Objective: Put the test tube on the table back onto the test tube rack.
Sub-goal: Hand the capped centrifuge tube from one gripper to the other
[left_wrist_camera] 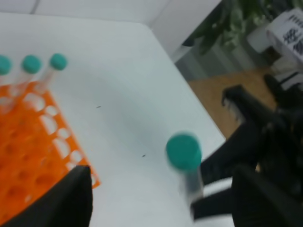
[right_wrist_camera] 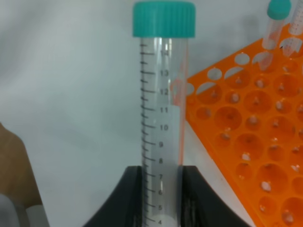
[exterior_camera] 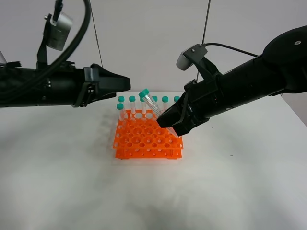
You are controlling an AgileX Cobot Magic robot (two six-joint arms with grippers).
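My left gripper grabs the tube by its teal cap (exterior_camera: 144, 93) next, which leaves the tube's clear lower end free to enter the test tube rack (exterior_camera: 144, 141).
My right gripper (exterior_camera: 166, 120) is shut on the test tube (exterior_camera: 149, 102), a clear tube with a teal cap. It holds the tube tilted above the back right part of the orange test tube rack (exterior_camera: 144, 141). In the right wrist view the two black fingers (right_wrist_camera: 137, 189) clamp the lower part of the tube (right_wrist_camera: 161, 94), with the rack (right_wrist_camera: 251, 142) beside it. My left gripper (exterior_camera: 125, 82) hovers to the left of and above the rack, open and empty. In the left wrist view (left_wrist_camera: 161, 213) it looks towards the held tube's cap (left_wrist_camera: 183, 151) and the rack (left_wrist_camera: 28, 142).
Several identical teal-capped tubes (exterior_camera: 132, 103) stand along the rack's back row and left side. The rack sits mid-table on the white table (exterior_camera: 62, 182). Off the table's far edge, a wooden floor and plants (left_wrist_camera: 236, 19) show in the left wrist view.
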